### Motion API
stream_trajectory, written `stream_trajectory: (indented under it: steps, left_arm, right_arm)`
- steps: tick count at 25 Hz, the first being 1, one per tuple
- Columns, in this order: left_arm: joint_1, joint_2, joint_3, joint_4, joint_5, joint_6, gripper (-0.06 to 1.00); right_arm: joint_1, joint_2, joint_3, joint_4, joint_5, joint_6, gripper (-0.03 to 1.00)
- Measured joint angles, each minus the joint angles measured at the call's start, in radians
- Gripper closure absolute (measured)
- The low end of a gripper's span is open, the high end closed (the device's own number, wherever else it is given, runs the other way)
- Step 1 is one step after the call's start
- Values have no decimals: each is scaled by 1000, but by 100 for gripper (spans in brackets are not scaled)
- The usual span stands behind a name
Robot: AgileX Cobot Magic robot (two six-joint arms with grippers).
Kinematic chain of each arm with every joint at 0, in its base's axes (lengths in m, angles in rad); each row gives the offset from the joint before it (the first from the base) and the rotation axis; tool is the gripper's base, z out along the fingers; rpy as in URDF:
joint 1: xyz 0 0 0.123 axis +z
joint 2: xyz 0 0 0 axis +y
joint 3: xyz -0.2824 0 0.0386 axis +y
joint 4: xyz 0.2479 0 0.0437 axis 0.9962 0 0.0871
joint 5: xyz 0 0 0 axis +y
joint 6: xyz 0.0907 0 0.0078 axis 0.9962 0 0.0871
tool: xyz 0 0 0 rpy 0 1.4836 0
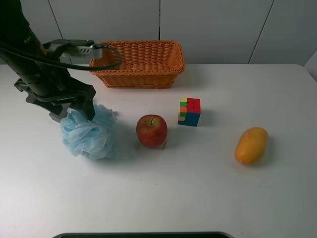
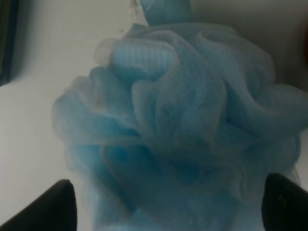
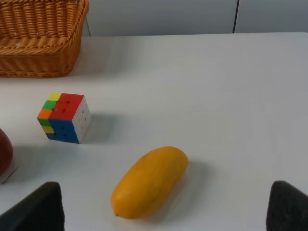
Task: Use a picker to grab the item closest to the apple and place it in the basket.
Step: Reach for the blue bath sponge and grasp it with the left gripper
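Next, the left gripper picks up the bath puff [image 1: 89, 131] by its ruffled mesh body, to put the item closest to the apple in the basket.
A red apple [image 1: 151, 131] sits mid-table. A light blue mesh bath puff [image 1: 89, 131] lies just to its left and a colourful puzzle cube [image 1: 189, 111] just to its right and further back. A woven basket [image 1: 138, 63] stands at the back. My left gripper [image 1: 74, 110] is over the puff. In the left wrist view the puff [image 2: 183, 130] fills the frame, with the open left gripper [image 2: 163, 209] spread wide on either side of it. My right gripper [image 3: 163, 211] is open and empty, near the mango [image 3: 149, 182].
A yellow-orange mango [image 1: 251, 145] lies at the right of the table. The right wrist view also shows the cube [image 3: 64, 118], the basket's corner [image 3: 43, 53] and a sliver of the apple [image 3: 4, 156]. A wall runs behind the basket.
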Motion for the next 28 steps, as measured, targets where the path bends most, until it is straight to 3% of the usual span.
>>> stream_trajectory:
  steps: [16,20,22,25,28]
  left_arm:
    - [-7,255,-9,-115,-183,35,20]
    - [-7,304,-33,-132,-187,50,21]
    - [-7,321,-50,-136,-184,50,24]
    - [-7,339,-73,-140,-168,51,43]
    - [-7,339,-77,-142,-163,51,46]
  right_arm:
    - [0,0,0,0,0,0,34]
    - [0,0,0,0,0,0,34]
    - [0,0,0,0,0,2,34]
    - [0,0,0,0,0,2,34]
    - [0,0,0,0,0,2,34]
